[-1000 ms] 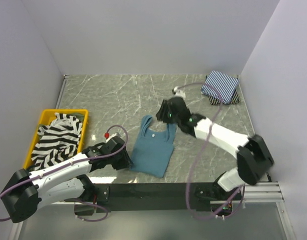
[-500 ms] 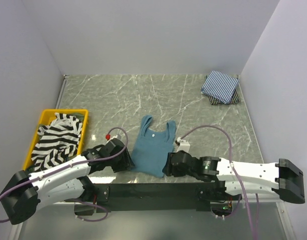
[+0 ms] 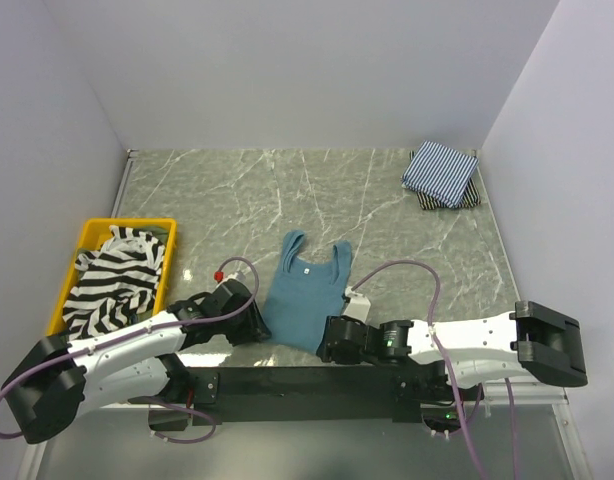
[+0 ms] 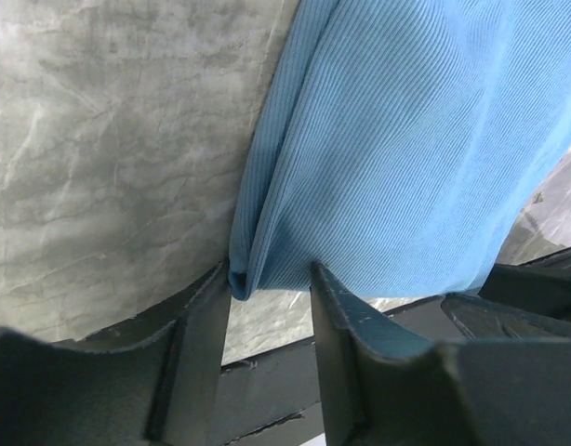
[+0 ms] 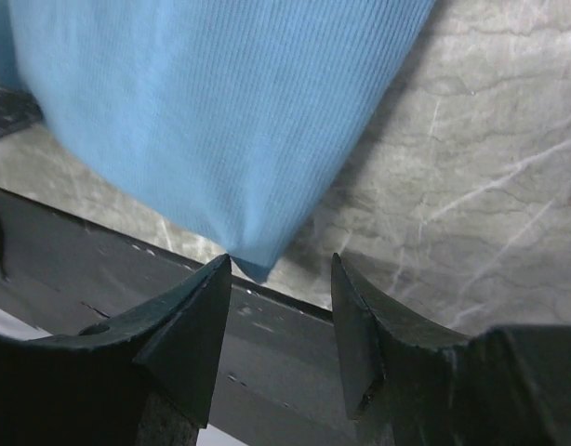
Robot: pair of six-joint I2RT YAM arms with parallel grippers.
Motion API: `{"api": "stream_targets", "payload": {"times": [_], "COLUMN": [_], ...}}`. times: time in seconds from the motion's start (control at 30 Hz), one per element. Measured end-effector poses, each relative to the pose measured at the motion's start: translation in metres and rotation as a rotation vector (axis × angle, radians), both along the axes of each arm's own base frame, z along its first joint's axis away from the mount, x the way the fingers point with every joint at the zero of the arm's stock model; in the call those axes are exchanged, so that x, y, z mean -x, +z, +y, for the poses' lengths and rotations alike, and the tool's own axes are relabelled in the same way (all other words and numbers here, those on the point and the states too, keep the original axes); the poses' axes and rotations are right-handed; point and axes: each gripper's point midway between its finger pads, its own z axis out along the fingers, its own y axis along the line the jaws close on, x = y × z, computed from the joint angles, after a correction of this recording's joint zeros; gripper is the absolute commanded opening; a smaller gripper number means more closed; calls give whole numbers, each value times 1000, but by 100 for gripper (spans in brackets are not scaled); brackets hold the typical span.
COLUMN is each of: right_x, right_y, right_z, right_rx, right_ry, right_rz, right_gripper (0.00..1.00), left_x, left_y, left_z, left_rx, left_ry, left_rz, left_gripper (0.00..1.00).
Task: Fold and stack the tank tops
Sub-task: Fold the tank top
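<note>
The right gripper should close on the teal-blue top, because the top's near hem corner point(image 3: 316, 349) point(image 5: 255, 263) reaches past the gripper's fingers into the gap between them. Closing now would hold it.
The teal-blue tank top point(image 3: 305, 295) lies flat near the front edge of the table, straps pointing away. My left gripper point(image 3: 255, 326) is at its near left hem corner. In the left wrist view this gripper point(image 4: 270, 279) is open, and the folded corner of the teal top point(image 4: 406, 139) sits between the fingers with a gap beside it. My right gripper point(image 3: 327, 341) is at the near right hem corner. It is open point(image 5: 278, 265), with the tip of the teal top point(image 5: 220, 111) just at its left finger. The black-and-white striped top point(image 3: 112, 280) fills the yellow bin. The pinstriped top point(image 3: 442, 168) lies folded at the far right.
The yellow bin point(image 3: 65, 280) stands at the left edge. A dark cloth point(image 3: 449, 200) shows under the pinstriped top. The black mounting rail point(image 3: 287, 380) runs just in front of the teal hem. White walls close in the marble table point(image 3: 237, 190).
The right arm has swung from above the teal top's straps down to the near right hem corner. The left gripper stayed at the left hem corner, its jaws shifting a little.
</note>
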Motion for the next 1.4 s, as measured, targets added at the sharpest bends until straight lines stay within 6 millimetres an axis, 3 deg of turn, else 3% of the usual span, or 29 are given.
{"api": "stream_targets", "payload": {"times": [0.2, 0.23, 0.33, 0.4, 0.6, 0.77, 0.87, 1.1, 1.27, 1.4], "right_x": [-6, -7, -7, -8, -8, -5, 7, 39, 28, 2], "right_y": [2, 1, -2, -4, -8, -5, 1, 36, 46, 55], "right_z": [2, 2, 0, 1, 3, 4, 7, 33, 26, 13], "right_rx": [-28, -27, -20, -17, -6, 4, 17, -12, -3, 4], "right_ry": [-51, -58, -70, -72, -71, -49, 10, 149, 130, 72], "right_rz": [-22, -23, -19, -20, -19, -15, -4, 4, -16, -44], "right_gripper": [53, 52, 43, 31, 0, 0, 0, 0, 0, 0], "left_x": [-2, -2, -3, -3, -3, 1, 7, 20, -2, -27], "left_y": [-3, -4, -6, -7, -6, -5, -3, 13, 49, 76], "left_z": [-3, -3, -2, -2, -2, 2, 7, 21, 10, -9], "left_rx": [7, 7, 1, -2, 0, -9, -17, -35, -5, 7], "left_ry": [3, 3, 5, 3, 4, 4, 5, 44, 86, 97], "left_rz": [-4, -4, -1, -1, -2, 5, 17, 23, -52, -110], "left_gripper": [32, 26, 12, 6, 1, 1, 1, 0, 1, 1]}}
